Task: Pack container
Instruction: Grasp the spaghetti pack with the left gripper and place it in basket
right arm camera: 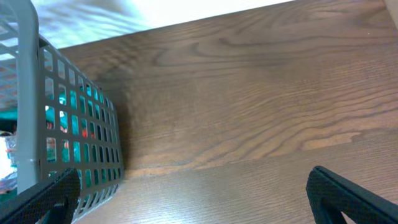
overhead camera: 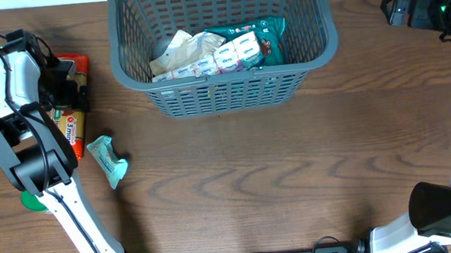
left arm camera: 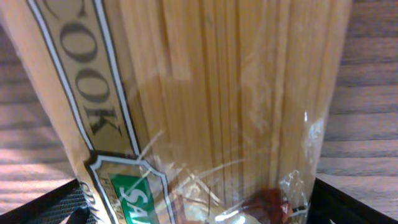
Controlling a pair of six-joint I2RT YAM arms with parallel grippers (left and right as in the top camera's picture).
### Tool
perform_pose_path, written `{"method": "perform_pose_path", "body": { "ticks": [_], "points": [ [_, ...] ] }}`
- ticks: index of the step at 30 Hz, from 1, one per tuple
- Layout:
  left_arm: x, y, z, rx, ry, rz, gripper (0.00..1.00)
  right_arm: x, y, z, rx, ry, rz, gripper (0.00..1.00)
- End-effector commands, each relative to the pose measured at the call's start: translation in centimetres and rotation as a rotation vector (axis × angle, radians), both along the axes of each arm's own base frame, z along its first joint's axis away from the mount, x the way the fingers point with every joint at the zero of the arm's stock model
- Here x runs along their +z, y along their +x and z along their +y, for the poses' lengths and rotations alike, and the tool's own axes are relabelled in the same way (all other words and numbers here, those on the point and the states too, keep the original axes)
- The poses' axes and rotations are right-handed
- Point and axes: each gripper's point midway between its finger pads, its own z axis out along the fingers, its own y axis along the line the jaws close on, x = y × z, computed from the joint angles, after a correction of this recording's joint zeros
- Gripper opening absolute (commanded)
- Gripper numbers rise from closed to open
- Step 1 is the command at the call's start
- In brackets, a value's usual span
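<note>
Next, my left gripper grabs the spaghetti pack across its narrow width near the pack's middle, to lay the pack lengthwise in the container.
The container, a dark grey lattice basket point(overhead camera: 229, 75), stands at the back middle and holds a teal multi-pack point(overhead camera: 245, 47) and pale packets point(overhead camera: 178, 57). My left gripper point(overhead camera: 66, 87) is low over a spaghetti pack point(overhead camera: 75, 123) at the far left of the table. In the left wrist view the spaghetti pack point(left arm camera: 205, 93) fills the frame, and the gripper's point(left arm camera: 196, 211) fingers stand wide apart on either side of it. My right gripper point(overhead camera: 395, 5) is open and empty to the right of the basket. The right wrist view shows the basket wall point(right arm camera: 74, 124) left of the open gripper point(right arm camera: 193, 205).
A small teal packet point(overhead camera: 107, 160) lies on the wood just right of the left arm. A green object point(overhead camera: 29, 201) peeks out beside the left arm's middle. The right arm's base point(overhead camera: 450, 209) sits at the front right.
</note>
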Motion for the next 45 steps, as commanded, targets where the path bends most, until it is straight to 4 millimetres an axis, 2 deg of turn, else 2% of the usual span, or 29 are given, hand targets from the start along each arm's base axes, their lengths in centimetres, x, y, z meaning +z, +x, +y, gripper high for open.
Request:
{"method": "perform_pose_path", "body": {
  "ticks": [1,4,6,9,11,14,19,22,23,25,27,29,31,34,36,39,42,45],
  "points": [
    [-1.7,-1.7,-0.9,0.080,-0.038,0.082,0.90,-0.7,-0.1,-0.3,0.005,-0.015,0.025,0.99],
    [-0.1,-2.0,-1.2,0.131,-0.035,0.079,0.56,-0.8,-0.1,-0.4,0.005,-0.019,0.030,0.99],
    [1.5,-1.7,-1.2,0.192,-0.027,0.053,0.26,-0.7,-0.1,-0.4,0.005,-0.019,0.028,0.99],
    [4.6,-1.2,-1.0,0.275,-0.013,-0.012,0.06,-0.7,-0.1,-0.4,0.007,-0.021,0.028,0.99],
    [7.3,-0.9,-0.9,0.318,-0.003,-0.073,0.06,-0.7,-0.1,-0.4,0.007,-0.021,0.028,0.99],
    [12.7,-0.7,-0.8,0.362,0.013,-0.192,0.06,-0.8,-0.2,-0.4,0.007,-0.020,0.032,0.99],
    [22.8,-1.9,-1.2,0.444,0.029,-0.427,0.06,-0.8,-0.3,-0.4,0.014,-0.024,0.037,0.99],
    [28.7,-2.8,-2.4,0.434,0.007,-0.575,0.06,-0.8,-0.3,-0.4,0.019,-0.029,0.037,0.99],
    [30.9,-3.1,-3.1,0.418,-0.010,-0.637,0.06,-0.9,-0.3,-0.4,0.019,-0.029,0.037,0.99],
    [34.1,-3.3,-4.6,0.372,-0.041,-0.739,0.05,-0.8,-0.3,-0.4,0.026,-0.035,0.037,0.99],
    [37.7,-3.1,-8.2,0.163,-0.095,-0.862,0.06,-0.8,-0.3,-0.4,0.033,-0.040,0.037,0.99],
    [40.5,-3.1,-12.0,-0.097,-0.077,-0.961,0.06,-0.8,-0.3,-0.4,0.033,-0.040,0.037,0.99],
    [42.4,-2.7,-15.8,-0.335,-0.014,-1.045,0.06,-0.8,-0.2,-0.4,0.033,-0.040,0.036,0.99],
    [43.9,-1.8,-21.2,-0.637,0.052,-1.137,0.06,-0.8,-0.2,-0.4,0.033,-0.040,0.037,0.99],
    [44.7,-0.8,-24.2,-0.780,0.104,-1.199,0.06,-0.8,-0.3,-0.4,0.033,-0.040,0.037,0.99],
    [45.5,1.2,-27.7,-0.943,0.198,-1.285,0.05,-0.8,-0.3,-0.4,0.033,-0.040,0.038,0.99],
    [45.3,3.5,-30.4,-1.007,0.216,-1.352,0.06,-0.8,-0.3,-0.4,0.033,-0.040,0.038,0.99],
    [42.3,5.9,-32.4,-1.039,0.178,-1.321,0.06,-0.9,-0.3,-0.4,0.033,-0.040,0.038,0.99]
  ]
}}
